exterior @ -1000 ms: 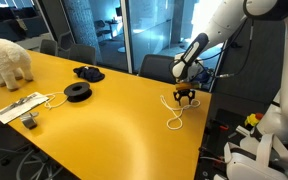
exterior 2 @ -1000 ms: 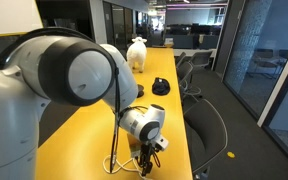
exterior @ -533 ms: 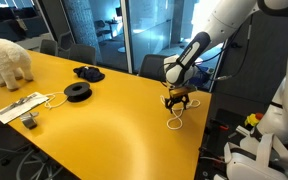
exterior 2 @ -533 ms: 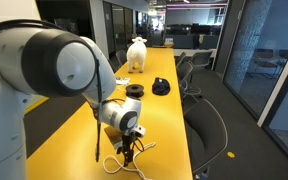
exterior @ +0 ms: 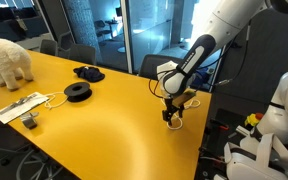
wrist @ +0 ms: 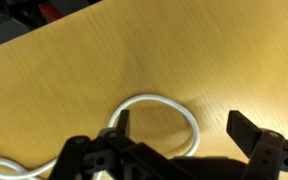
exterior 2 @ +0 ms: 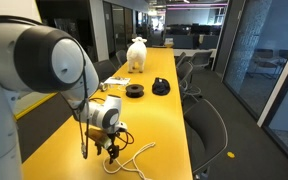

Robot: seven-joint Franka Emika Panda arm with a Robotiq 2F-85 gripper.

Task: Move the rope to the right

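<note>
The robot's gripper needs to go about 9 cm outward and about 4 cm lower before it closes on the loop. The loop (wrist: 187, 115) lies flat on the tabletop below the robot's fingers, so they would miss it if they closed now.
The rope (wrist: 152, 97) is a thin cream cord lying in loose loops on the yellow table, near its edge in both exterior views (exterior: 173, 124) (exterior 2: 136, 153). My gripper (wrist: 182, 128) is open and hangs low over the rope. In the wrist view one loop of the cord curves between the two dark fingers (wrist: 124, 118). The jaws hold nothing. In the exterior views the gripper (exterior: 171, 113) (exterior 2: 111, 150) stands right above a loop in the cord, and part of the rope is hidden under it.
A black round spool (exterior: 77, 91), a dark bundle (exterior: 88, 72), a flat grey device with a white cable (exterior: 19, 105) and a white fluffy sheep figure (exterior: 6, 60) sit far along the yellow table (exterior: 104, 125). Office chairs (exterior 2: 199, 125) stand beside the table edge.
The gripper has moved across the table, away from the edge by the chairs, and now sits over the rope. The rope lies about where it was.
</note>
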